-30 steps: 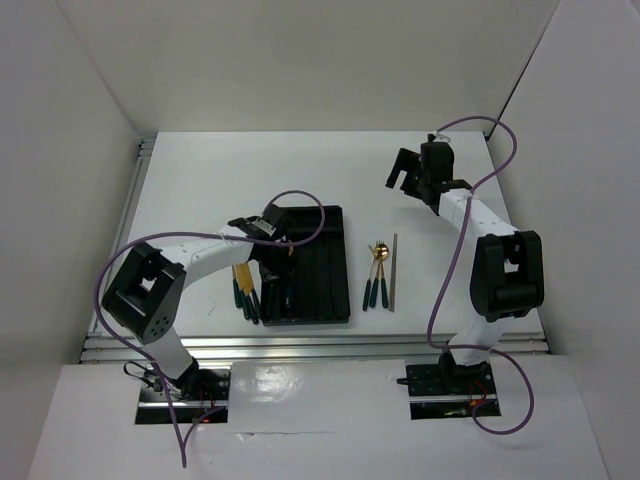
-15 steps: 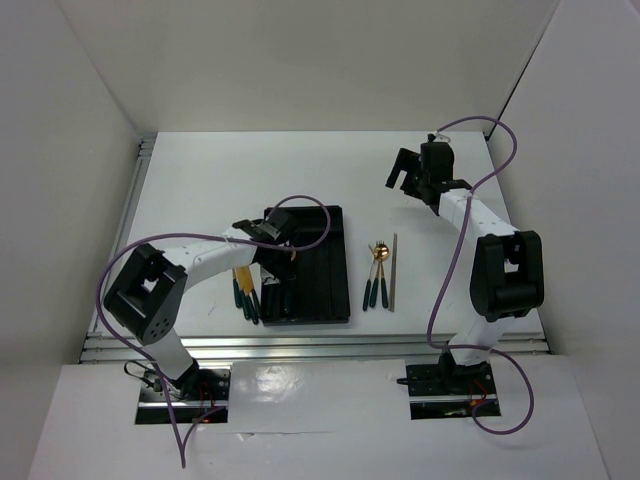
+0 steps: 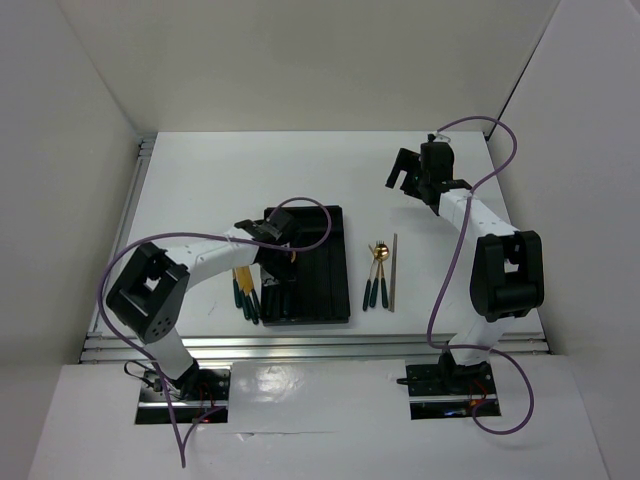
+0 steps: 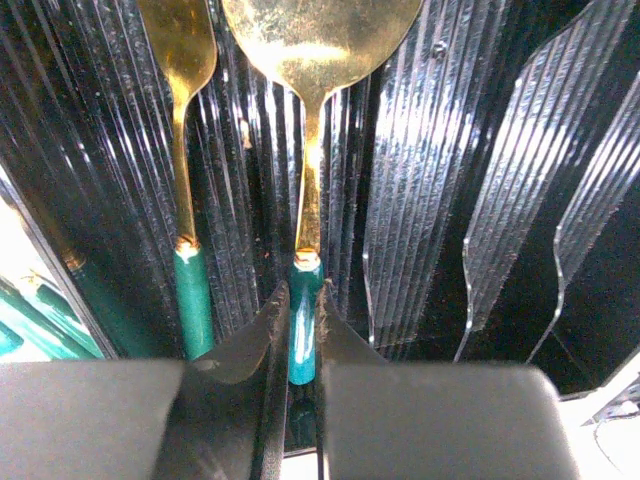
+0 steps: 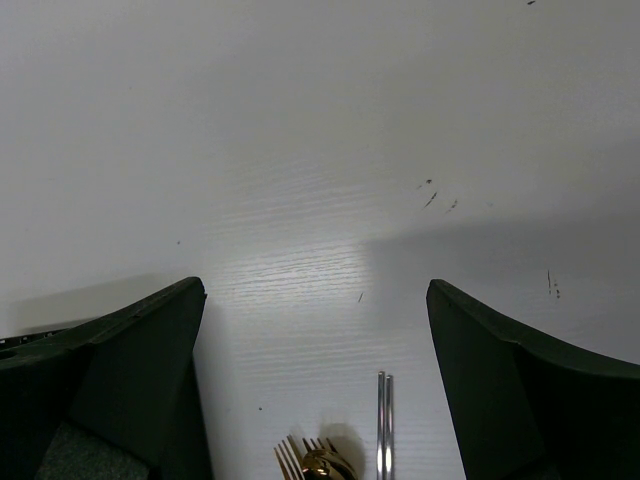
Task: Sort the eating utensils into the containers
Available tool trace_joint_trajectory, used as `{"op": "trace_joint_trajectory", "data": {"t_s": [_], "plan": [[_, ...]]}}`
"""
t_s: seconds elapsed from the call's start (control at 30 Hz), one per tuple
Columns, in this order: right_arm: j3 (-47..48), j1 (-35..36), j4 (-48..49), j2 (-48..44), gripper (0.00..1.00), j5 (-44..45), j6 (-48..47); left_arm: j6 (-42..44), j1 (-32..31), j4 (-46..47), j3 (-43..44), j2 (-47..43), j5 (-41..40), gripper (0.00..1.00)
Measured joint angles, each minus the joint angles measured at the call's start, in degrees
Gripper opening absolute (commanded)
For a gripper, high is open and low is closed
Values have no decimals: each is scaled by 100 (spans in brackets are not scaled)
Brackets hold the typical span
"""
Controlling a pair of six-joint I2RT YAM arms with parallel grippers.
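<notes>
The left gripper is ready to release and needs to open: the gold spoon lies along its ribbed section inside the black tray [image 3: 330, 285], so it would stay in the section.
My left gripper [image 3: 273, 233] is over the left part of the black tray [image 3: 330, 285]. In the left wrist view it [image 4: 303, 292] is shut on the teal handle of a gold spoon [image 4: 310, 40] that lies along a ribbed compartment [image 4: 420, 180]. A second gold utensil with a teal handle [image 4: 190, 290] lies just left of it. Several utensils [image 3: 245, 292] lie on the table left of the tray. Two or three more [image 3: 376, 275] and a grey stick [image 3: 394, 272] lie right of it. My right gripper [image 3: 408, 170] is open and empty above the far table.
The right wrist view shows bare white table between the open fingers [image 5: 130, 370], with fork tines [image 5: 298, 457] and the grey stick's tip [image 5: 383, 425] at the bottom edge. White walls enclose the table. A purple cable [image 3: 305, 205] loops over the tray.
My left gripper has moved a little to the right over the tray with the spoon. The right arm has not moved.
</notes>
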Motion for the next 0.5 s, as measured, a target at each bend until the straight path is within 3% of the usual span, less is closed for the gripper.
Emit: {"op": "trace_joint_trajectory", "data": {"t_s": [0.17, 0.4, 0.5], "plan": [[-2, 0, 2, 0, 100, 0, 0, 2, -11, -39, 7, 28, -11, 5], [-2, 0, 0, 0, 100, -2, 0, 9, -20, -48, 7, 76, -2, 41], [-2, 0, 0, 0, 100, -4, 0, 20, -55, -13, 70, 68, -42, 48]]}}
